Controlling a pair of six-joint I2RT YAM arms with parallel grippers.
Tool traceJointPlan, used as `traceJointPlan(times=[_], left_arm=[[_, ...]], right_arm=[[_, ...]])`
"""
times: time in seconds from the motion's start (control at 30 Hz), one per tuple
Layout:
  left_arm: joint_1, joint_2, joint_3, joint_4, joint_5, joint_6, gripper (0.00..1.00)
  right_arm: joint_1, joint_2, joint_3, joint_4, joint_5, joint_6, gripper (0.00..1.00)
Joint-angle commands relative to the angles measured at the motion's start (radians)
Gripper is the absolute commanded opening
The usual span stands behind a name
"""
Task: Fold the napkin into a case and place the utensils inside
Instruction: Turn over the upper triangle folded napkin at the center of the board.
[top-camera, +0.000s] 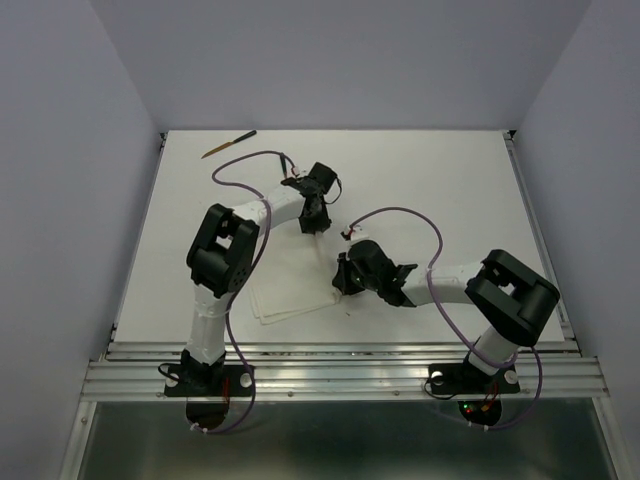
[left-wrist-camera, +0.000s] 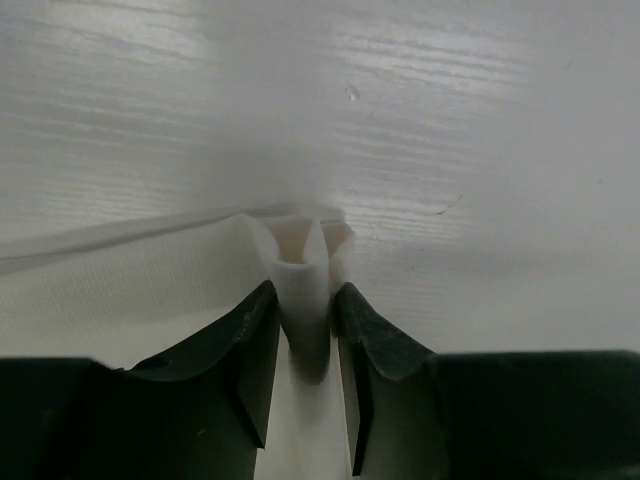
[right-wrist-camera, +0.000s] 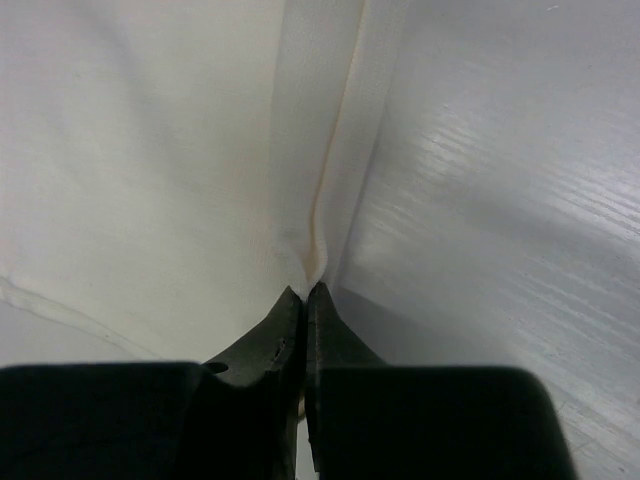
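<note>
My right gripper is pinching the fold, which is part of the napkin's edge lying on the table. The fold would settle along that edge, so my right gripper should open its fingers.
The white napkin (top-camera: 290, 295) lies flat on the table in layers, its stacked edges showing at the near left. My left gripper (top-camera: 315, 215) is at its far corner. In the left wrist view its jaws (left-wrist-camera: 304, 290) stand apart with a puffed fold of napkin (left-wrist-camera: 300, 270) upright between them. My right gripper (top-camera: 345, 275) is at the napkin's right edge. In the right wrist view it (right-wrist-camera: 306, 290) is shut on a pinched ridge of the cloth (right-wrist-camera: 320, 220). A knife (top-camera: 228, 145) with a brownish metal blade and a black handle lies at the far left. A case is out of view.
The white table (top-camera: 450, 190) has walls on the left, right and back. A metal rail (top-camera: 340, 365) runs along its near edge by the arm bases. Purple cables (top-camera: 410, 215) loop above both arms.
</note>
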Motion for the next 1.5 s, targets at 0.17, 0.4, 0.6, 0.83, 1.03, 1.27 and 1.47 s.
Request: traceJointPlan(times=[0.17,0.4,0.6,0.83,1.03,1.27,1.47], left_arm=[[0.017,-0.075,0.068,0.074,-0.058,0.055,0.58],[0.017,-0.141,0.076,0.090,-0.035,0.073,0.87],[0.018,-0.199,0.054,0.097,-0.034,0.078,0.89],[0.040,-0.285,-0.039,0.108,-0.040,0.068,0.86],[0.079,-0.365,-0.168,0.125,-0.025,0.056,0.73],[0.115,-0.426,-0.277,0.156,0.006,0.038,0.50],[0.126,-0.426,-0.306,0.162,0.011,0.041,0.33]], right_arm=[[0.014,-0.018,-0.030,-0.065,-0.008,-0.006,0.01],[0.014,-0.024,-0.026,-0.080,0.016,0.004,0.21],[0.014,-0.084,-0.029,-0.128,0.070,0.009,0.62],[0.014,-0.248,-0.033,-0.238,0.157,-0.005,0.77],[-0.043,-0.304,0.022,-0.280,0.150,0.014,0.53],[-0.054,-0.218,0.103,-0.308,-0.040,-0.014,0.13],[-0.014,-0.205,0.083,-0.295,-0.160,-0.058,0.01]])
